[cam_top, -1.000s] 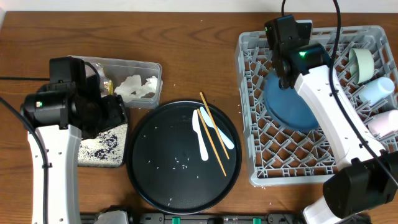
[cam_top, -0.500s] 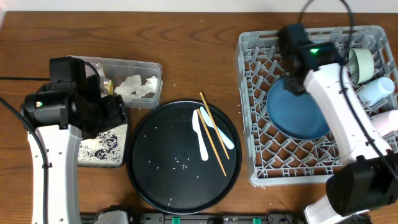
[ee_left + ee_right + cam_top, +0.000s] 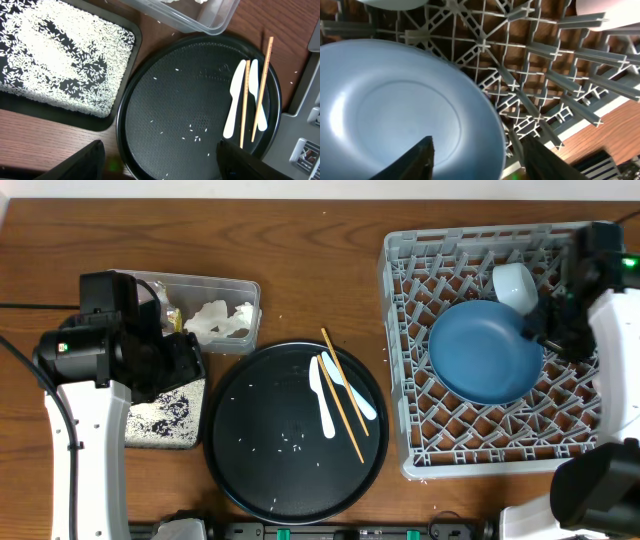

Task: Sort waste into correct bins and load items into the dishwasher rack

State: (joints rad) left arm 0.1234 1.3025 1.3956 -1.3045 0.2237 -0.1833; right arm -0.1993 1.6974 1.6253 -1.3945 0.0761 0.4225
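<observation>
The opposite edge of the dish should stay free to stand in the dishwasher rack [image 3: 395, 380], so my right gripper should grab the dark-blue dish's rim [image 3: 534, 337] next.
The dark-blue dish [image 3: 485, 360] [image 3: 395, 110] lies tilted in the light-grey dishwasher rack [image 3: 395, 380] [image 3: 555, 50]. My right gripper [image 3: 540, 332] [image 3: 485, 162] is open at the dish's right rim, which passes between the parted fingers untouched. A white cup [image 3: 515, 285] sits in the rack behind it. My left gripper [image 3: 185, 365] [image 3: 162, 165] hangs open and empty over the near-left edge of the round black tray [image 3: 250, 470] [image 3: 165, 90]. On that tray lie white knives [image 3: 322, 395] [image 3: 235, 100], chopsticks [image 3: 342, 395] [image 3: 245, 105] and a few rice grains [image 3: 292, 442].
The clear tub [image 3: 210, 310] [image 3: 190, 12] with white napkins stands at the back left. The flat black tray [image 3: 165, 415] [image 3: 65, 55] covered with rice lies in front of it, partly under my left arm. The right arm covers the rack's right side.
My right gripper opened and let go of the dark-blue dish, then moved to the right, to the dish's right rim. The dish has settled in the rack. The left arm has not moved.
</observation>
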